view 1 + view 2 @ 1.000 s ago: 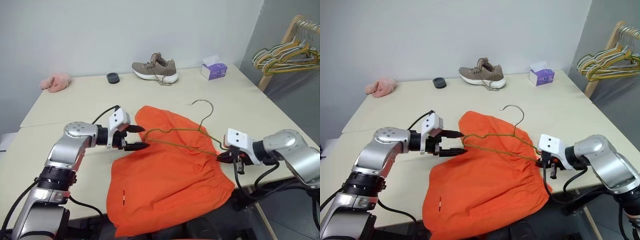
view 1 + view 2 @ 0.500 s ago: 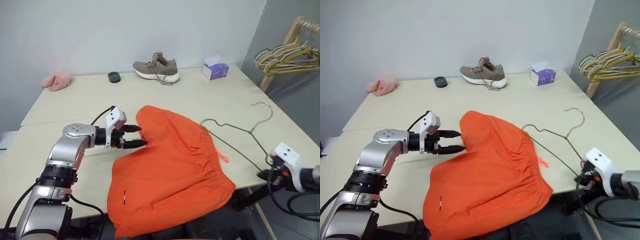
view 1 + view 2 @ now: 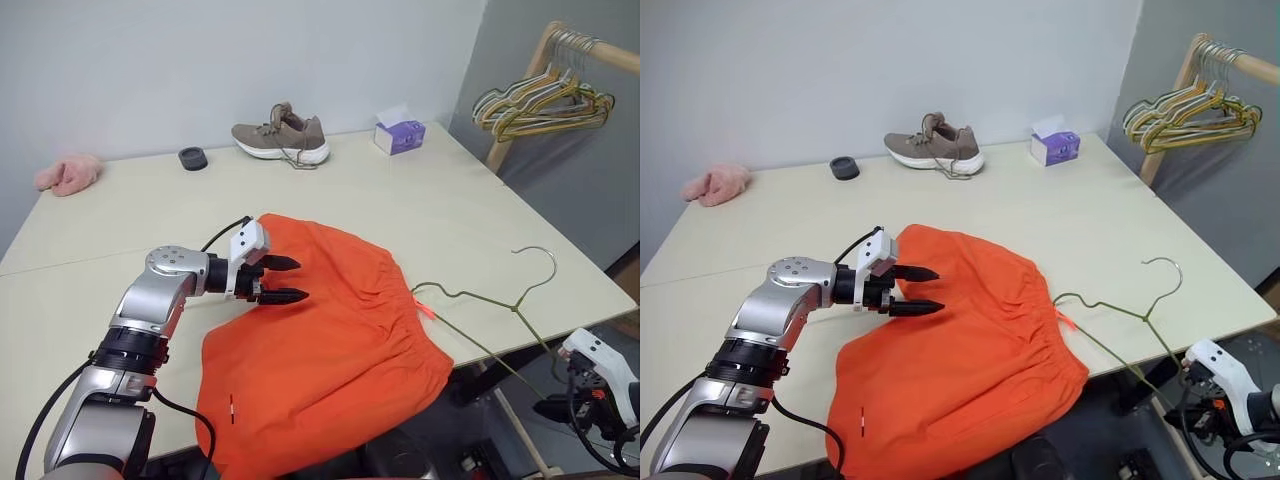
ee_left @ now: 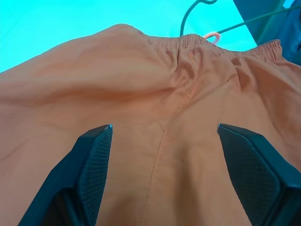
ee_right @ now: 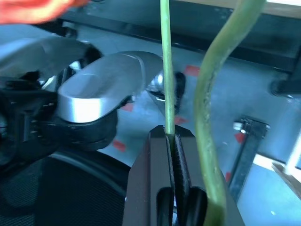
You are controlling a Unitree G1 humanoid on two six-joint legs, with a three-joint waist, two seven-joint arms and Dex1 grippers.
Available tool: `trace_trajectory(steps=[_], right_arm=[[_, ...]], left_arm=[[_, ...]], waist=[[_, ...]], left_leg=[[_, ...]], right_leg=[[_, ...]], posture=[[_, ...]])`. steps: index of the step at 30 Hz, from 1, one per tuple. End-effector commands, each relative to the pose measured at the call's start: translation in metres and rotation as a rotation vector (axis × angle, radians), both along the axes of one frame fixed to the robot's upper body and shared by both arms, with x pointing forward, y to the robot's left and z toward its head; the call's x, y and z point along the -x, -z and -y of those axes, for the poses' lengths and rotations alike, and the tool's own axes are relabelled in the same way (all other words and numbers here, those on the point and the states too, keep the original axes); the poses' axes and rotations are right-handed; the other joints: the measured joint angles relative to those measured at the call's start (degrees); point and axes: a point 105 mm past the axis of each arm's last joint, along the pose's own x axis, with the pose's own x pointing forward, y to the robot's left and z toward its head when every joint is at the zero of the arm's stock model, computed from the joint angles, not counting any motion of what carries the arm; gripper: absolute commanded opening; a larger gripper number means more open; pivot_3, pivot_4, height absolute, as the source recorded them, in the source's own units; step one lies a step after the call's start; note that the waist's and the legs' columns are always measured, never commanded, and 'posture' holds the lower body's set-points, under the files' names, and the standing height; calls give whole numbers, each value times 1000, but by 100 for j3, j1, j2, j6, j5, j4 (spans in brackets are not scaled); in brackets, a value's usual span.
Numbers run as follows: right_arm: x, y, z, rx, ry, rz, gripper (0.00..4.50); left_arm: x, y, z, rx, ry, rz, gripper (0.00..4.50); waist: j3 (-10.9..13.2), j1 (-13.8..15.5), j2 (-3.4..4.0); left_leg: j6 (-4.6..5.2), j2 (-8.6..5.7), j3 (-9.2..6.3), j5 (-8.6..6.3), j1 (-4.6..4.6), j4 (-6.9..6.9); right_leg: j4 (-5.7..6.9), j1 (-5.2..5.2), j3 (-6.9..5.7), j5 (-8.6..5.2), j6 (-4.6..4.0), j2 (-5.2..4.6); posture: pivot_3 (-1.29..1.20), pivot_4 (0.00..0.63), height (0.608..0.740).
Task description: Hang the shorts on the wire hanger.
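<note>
The left gripper pinches the orange shorts [image 3: 330,340] by the gathered waistband [image 3: 402,284] next, where the cloth puckers up, to hang them.
The orange shorts [image 3: 330,340] lie spread on the table [image 3: 450,210], their lower part hanging over the near edge. My left gripper [image 3: 288,280] is open, its two black fingers [image 4: 91,162] spread just over the shorts' upper left part, with nothing between them. The thin olive wire hanger [image 3: 515,308] lies to the right of the shorts with its hook [image 3: 543,258] pointing away and its near corner past the table's edge. My right gripper [image 5: 170,137] sits below that edge, shut on the hanger's lower wire. The hanger is apart from the shorts, close to the waistband.
Along the far side of the table are a brown shoe [image 3: 280,135], a purple tissue box [image 3: 398,135], a black ring [image 3: 192,157] and a pink fluffy cloth [image 3: 68,173]. A wooden rack with a bunch of coloured hangers [image 3: 540,95] stands beyond the right corner.
The right gripper has pulled the hanger off the shorts, to the right and back past the table's near right edge. The camera has swung right. The left gripper stays open at the shorts.
</note>
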Motion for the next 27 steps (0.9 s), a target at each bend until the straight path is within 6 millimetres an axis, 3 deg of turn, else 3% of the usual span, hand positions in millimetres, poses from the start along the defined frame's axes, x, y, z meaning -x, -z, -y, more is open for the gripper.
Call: trace_trajectory(steps=[1, 16, 21, 27], right_arm=[[-6, -15, -8, -17, -67, 50, 0], [-5, -19, -27, 65, -328, 106, 0], [-12, -5, -21, 79, -264, 79, 0], [-23, 1, -26, -30, -155, -7, 0]], left_arm=[[0, -9, 2, -13, 24, 51, 3768], [-10, -10, -11, -34, -66, 101, 3768], [-9, -8, -9, -36, -66, 111, 3768], [-9, -8, -6, -34, -62, 120, 3768]], waist=[[2, -32, -3], [12, -51, -19], [15, -49, -24], [16, -43, -23]], left_leg=[[-1, 0, 0, -1, -1, 0], [-3, 0, -3, -2, -3, -2], [-3, 0, -3, -3, -3, -2], [-3, 0, -6, -3, -2, -3]], right_leg=[[-2, 0, 0, 0, 0, 0], [-8, 1, 3, 0, 1, -3], [-10, 2, 3, 0, 1, -5], [-10, 2, 2, 0, 1, -6]], posture=[[-392, 76, 740], [-382, 74, 740], [-367, 72, 740], [-359, 70, 740]])
